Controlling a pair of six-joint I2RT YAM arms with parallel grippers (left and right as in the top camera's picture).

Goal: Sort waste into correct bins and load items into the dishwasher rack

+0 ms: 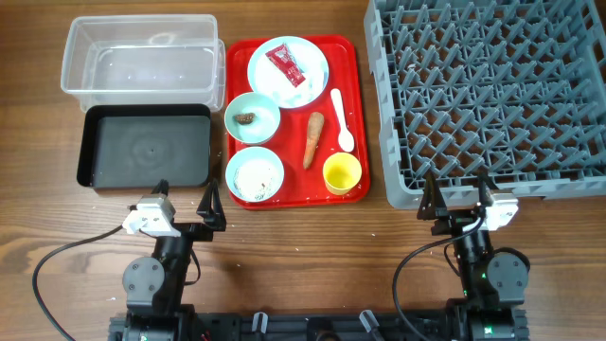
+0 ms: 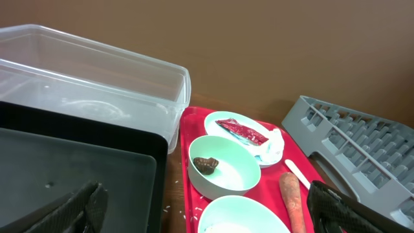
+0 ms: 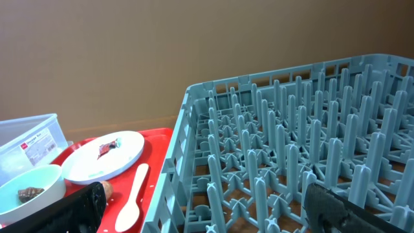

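Observation:
I should grab the rim of the bowl with the brown lump [image 1: 245,118] on its carrot side with my left gripper next. The opposite rim then stays free to tip waste out.
A red serving tray [image 1: 360,123] holds a pale blue plate [image 1: 308,59] with a red sauce packet [image 1: 285,64] and white tissue [image 2: 275,145], a bowl with a brown lump [image 1: 245,118], a bowl of white rice [image 1: 255,176], an orange carrot [image 1: 312,139], a white spoon [image 1: 342,121] and a yellow cup [image 1: 342,173]. The clear tub [image 1: 140,52] and black tray [image 1: 147,147] lie left. The grey rack [image 1: 492,95] stands right. My left gripper [image 1: 186,200] is open and empty near the black tray's front edge. My right gripper [image 1: 456,197] is open and empty at the rack's front edge.
Loose rice grains [image 2: 169,208] lie on the wood between the black tray and the red tray. Cables run from both grippers back beside the arms. A brown wall stands behind the table in the wrist views.

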